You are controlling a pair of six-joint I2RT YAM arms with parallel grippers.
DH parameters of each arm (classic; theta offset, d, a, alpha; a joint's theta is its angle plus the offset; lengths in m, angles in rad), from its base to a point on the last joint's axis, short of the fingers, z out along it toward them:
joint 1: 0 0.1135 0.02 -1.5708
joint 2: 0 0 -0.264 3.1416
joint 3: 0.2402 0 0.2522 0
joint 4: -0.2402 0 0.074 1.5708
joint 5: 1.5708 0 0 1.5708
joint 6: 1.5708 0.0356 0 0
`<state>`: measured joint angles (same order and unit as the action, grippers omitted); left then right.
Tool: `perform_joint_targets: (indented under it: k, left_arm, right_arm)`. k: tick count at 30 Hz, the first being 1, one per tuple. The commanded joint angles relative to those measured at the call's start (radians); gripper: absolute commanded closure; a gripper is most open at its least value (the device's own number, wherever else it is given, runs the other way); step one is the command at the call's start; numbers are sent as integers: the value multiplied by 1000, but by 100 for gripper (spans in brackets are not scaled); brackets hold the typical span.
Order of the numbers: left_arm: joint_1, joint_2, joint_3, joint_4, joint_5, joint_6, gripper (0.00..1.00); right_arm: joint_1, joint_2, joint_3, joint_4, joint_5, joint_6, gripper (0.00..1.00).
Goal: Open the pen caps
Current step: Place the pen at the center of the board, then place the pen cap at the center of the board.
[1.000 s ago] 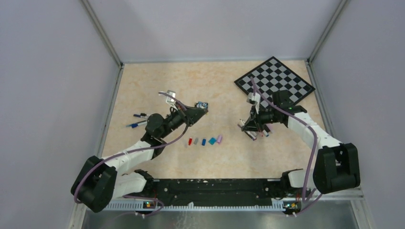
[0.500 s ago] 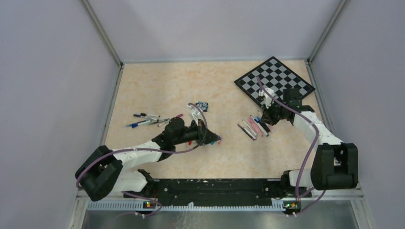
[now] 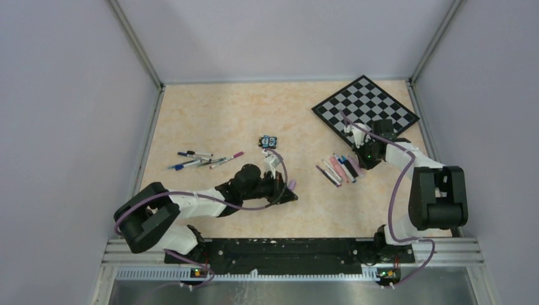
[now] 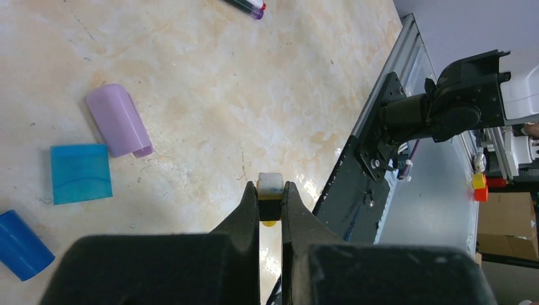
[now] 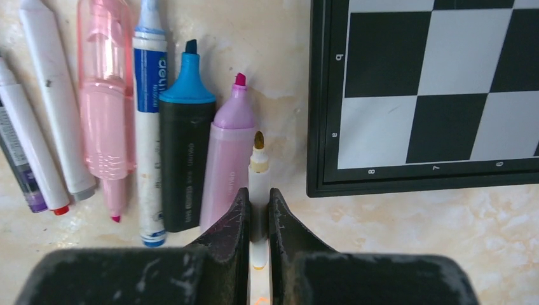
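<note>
The yellow-and-white cap would end up outside the row of caps, nearer the base bar, if the left gripper opened now. The left gripper should bring it about 5 cm to the right and about 4 cm outward before letting go.
My left gripper (image 4: pixel 270 192) is shut on a small yellow-and-white pen cap (image 4: pixel 270 182) and holds it low over the table. It is nearer the base rail than a row of a lilac cap (image 4: pixel 119 129), a teal cap (image 4: pixel 81 173) and a blue cap (image 4: pixel 22 244). In the top view the left gripper (image 3: pixel 288 194) covers most of that cap row. My right gripper (image 5: pixel 257 198) is shut on a thin white pen with a yellow tip (image 5: pixel 259 166). That pen lies at the right end of a row of uncapped pens (image 5: pixel 102 114), beside the chessboard (image 5: pixel 445 178).
A second bunch of thin pens (image 3: pixel 202 159) lies at the left of the table. A small black-blue-white toy block (image 3: pixel 269 141) sits mid-table. The chessboard (image 3: pixel 365 105) fills the back right corner. The black base rail (image 4: pixel 375 146) runs along the near edge.
My left arm swung from near the toy block forward and down to the right end of the cap row. My right gripper moved right, to the pen row's end by the chessboard.
</note>
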<state>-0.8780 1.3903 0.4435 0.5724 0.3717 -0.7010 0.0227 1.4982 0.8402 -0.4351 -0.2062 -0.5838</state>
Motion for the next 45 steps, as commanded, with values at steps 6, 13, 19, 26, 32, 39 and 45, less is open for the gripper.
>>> perform_joint_targets:
  k: [6, 13, 19, 26, 32, 39, 45]
  left_arm:
    - [-7, -46, 5, 17, -41, 34, 99]
    - [-18, -36, 20, 10, -47, 34, 98]
    - [-60, -26, 74, -79, -120, 42, 97]
    - [-154, 66, 262, -347, -344, 56, 95]
    - [-207, 242, 498, -656, -547, 19, 93]
    - [-210, 441, 721, -853, -645, 42, 83]
    - [-210, 542, 853, -983, -715, 71, 76]
  right_arm:
    - [-15, 45, 63, 11, 54, 13, 83]
    - [-17, 47, 71, -3, 43, 22, 75]
    - [-18, 3, 70, -12, 26, 29, 75]
    - [-51, -106, 52, -35, -85, 27, 74]
    - [-51, -148, 50, -40, -140, 24, 74]
    - [-52, -164, 52, -54, -181, 20, 74]
    - [-52, -177, 51, -58, -191, 16, 74]
